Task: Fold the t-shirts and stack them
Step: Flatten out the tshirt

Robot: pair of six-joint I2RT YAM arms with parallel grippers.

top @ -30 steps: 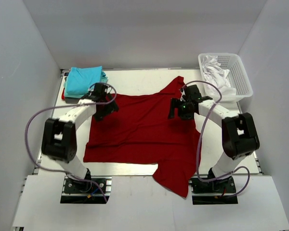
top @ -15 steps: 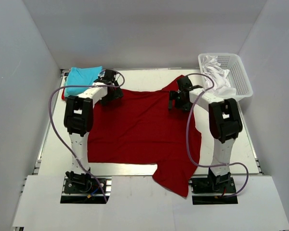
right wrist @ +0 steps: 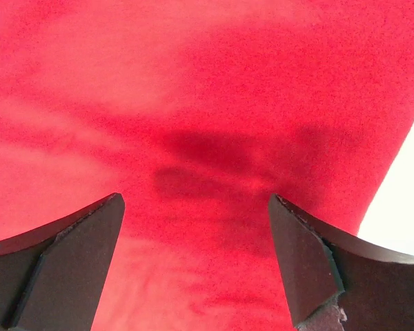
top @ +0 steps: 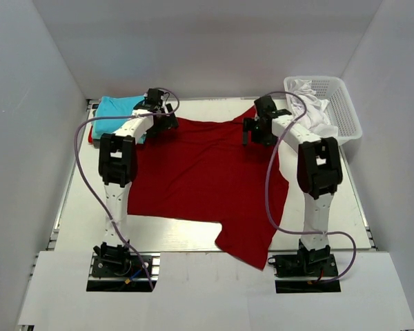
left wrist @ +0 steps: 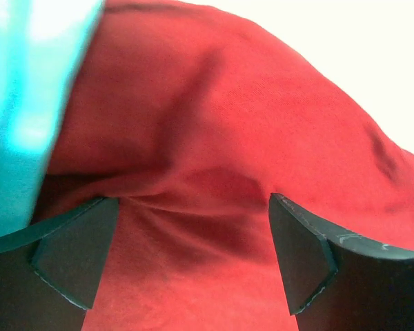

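My right gripper picks up the red t-shirt (top: 207, 172) by its side edge nearest the basket next. Then it folds that side inward over the red t-shirt's body.
A large dark red t-shirt (top: 207, 172) lies spread over the table, one sleeve hanging off the near edge. A folded turquoise t-shirt (top: 116, 109) sits at the far left corner. My left gripper (top: 167, 123) hovers open over the red shirt's far left edge, beside the turquoise cloth (left wrist: 27, 103); red fabric (left wrist: 193, 179) fills the gap between its fingers. My right gripper (top: 252, 131) is open above the shirt's far right corner, with red cloth (right wrist: 193, 172) under its fingers (right wrist: 300, 262).
A white mesh basket (top: 345, 110) holding white cloth (top: 310, 103) stands at the far right. White walls close in the table on three sides. Bare table (top: 400, 207) shows by the shirt's right edge.
Both arms have stretched away from the bases, carrying the grippers a short way back to the shirt's far edge. The shirt's far edge has shifted farther back and the near sleeve has slid up a little.
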